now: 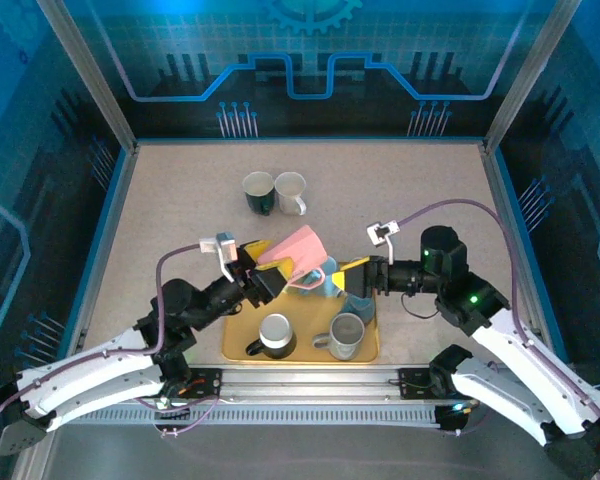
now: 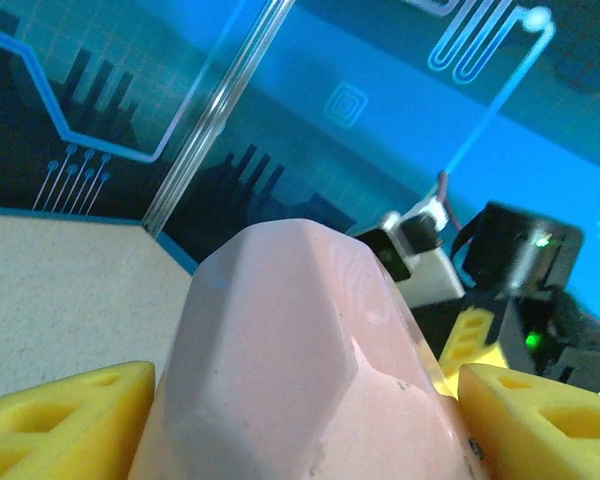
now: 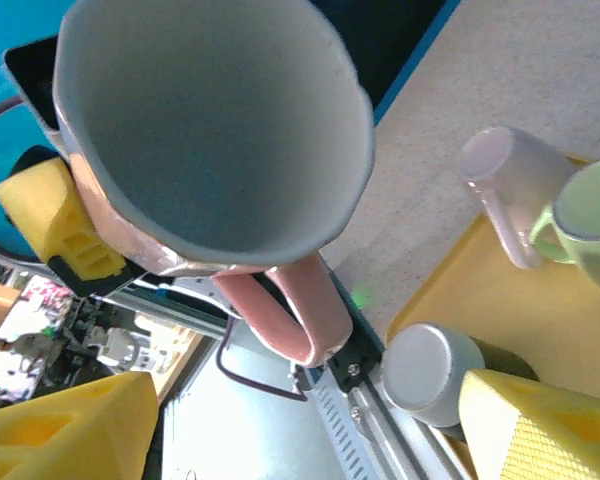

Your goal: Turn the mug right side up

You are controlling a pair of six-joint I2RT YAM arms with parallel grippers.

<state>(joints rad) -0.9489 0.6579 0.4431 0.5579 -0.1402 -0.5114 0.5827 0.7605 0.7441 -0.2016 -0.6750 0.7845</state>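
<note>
My right gripper grabs the pink mug next from the side with its opening, around the mug's rim end (image 1: 315,250) (image 3: 216,140), since the mug's base stays free to set upright.
The pink mug (image 1: 298,250) hangs tilted on its side above the yellow tray (image 1: 242,318), and my left gripper (image 1: 270,268) is shut on its body. Its faceted pink wall (image 2: 300,360) sits between the yellow fingers (image 2: 60,420) of the left gripper (image 2: 310,430). The mug's mouth (image 3: 215,130) faces the right wrist camera, showing a grey inside, with the handle (image 3: 290,310) hanging below. My right gripper (image 1: 352,280) is open just right of the mug. In the right wrist view the right gripper (image 3: 310,430) has nothing between its fingers (image 3: 70,430).
On the tray stand a black mug (image 1: 275,335), a grey mug (image 1: 346,335) and a bluish mug (image 1: 348,300). A dark green mug (image 1: 258,192) and a white mug (image 1: 291,192) stand at the back of the table. The metal rail (image 1: 310,382) runs along the near edge.
</note>
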